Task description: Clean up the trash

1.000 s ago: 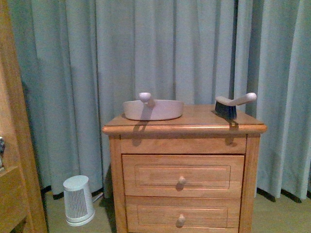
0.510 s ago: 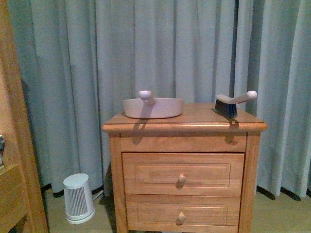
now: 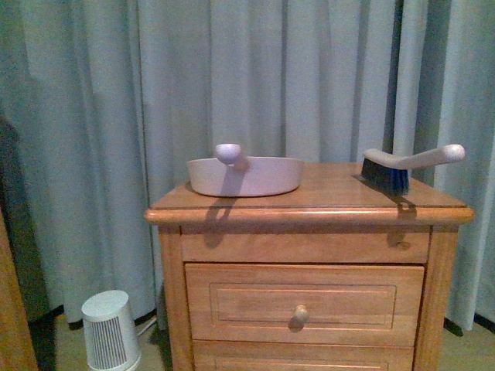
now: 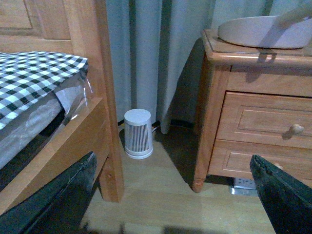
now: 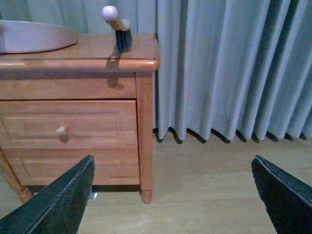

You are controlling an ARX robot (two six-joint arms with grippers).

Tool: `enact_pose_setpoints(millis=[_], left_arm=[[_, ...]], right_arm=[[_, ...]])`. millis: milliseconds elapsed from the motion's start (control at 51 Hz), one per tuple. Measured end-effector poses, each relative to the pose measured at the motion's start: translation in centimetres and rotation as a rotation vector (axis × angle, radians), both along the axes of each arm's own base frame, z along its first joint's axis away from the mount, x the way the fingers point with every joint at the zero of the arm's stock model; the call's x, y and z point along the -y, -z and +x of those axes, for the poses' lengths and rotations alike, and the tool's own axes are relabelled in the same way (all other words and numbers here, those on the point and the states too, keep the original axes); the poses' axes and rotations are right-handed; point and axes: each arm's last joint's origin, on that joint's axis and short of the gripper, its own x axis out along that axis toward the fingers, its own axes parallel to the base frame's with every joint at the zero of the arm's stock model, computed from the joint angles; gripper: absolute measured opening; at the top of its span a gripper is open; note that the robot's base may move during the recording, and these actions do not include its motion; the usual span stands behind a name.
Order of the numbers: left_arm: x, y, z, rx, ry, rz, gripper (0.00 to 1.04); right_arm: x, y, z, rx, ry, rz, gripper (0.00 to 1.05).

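Observation:
My left gripper grabs the dustpan by its knobbed handle next, to collect the trash.
No trash shows in any view. A pinkish-beige dustpan with a knobbed handle lies on the wooden nightstand, toward its left side. A hand brush with dark bristles rests near the right edge. In the wrist views the dustpan and the brush appear again on that top. My left gripper is open, low over bare floor between the bed and the nightstand. My right gripper is open too, over the floor by the nightstand's right front leg. Neither holds anything.
A small white ribbed appliance stands on the floor left of the nightstand, against the grey-blue curtain. A wooden bed frame with a black-and-white checked cover lies further left. Two knobbed drawers face me.
The front view has moved nearer, straight ahead: the nightstand looks larger, and the wooden bed post at the left edge has slid almost out of view. Dustpan and brush lie as before.

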Motion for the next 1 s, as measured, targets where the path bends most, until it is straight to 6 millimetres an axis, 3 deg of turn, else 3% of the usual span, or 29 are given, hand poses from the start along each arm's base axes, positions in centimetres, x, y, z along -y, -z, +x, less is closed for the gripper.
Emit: enact_pose_setpoints(millis=[1000], left_arm=[[0.00,0.00,0.00,0.000,0.000,0.000,0.97]], right_arm=[[0.01,0.00,0.00,0.000,0.000,0.000,0.97]])
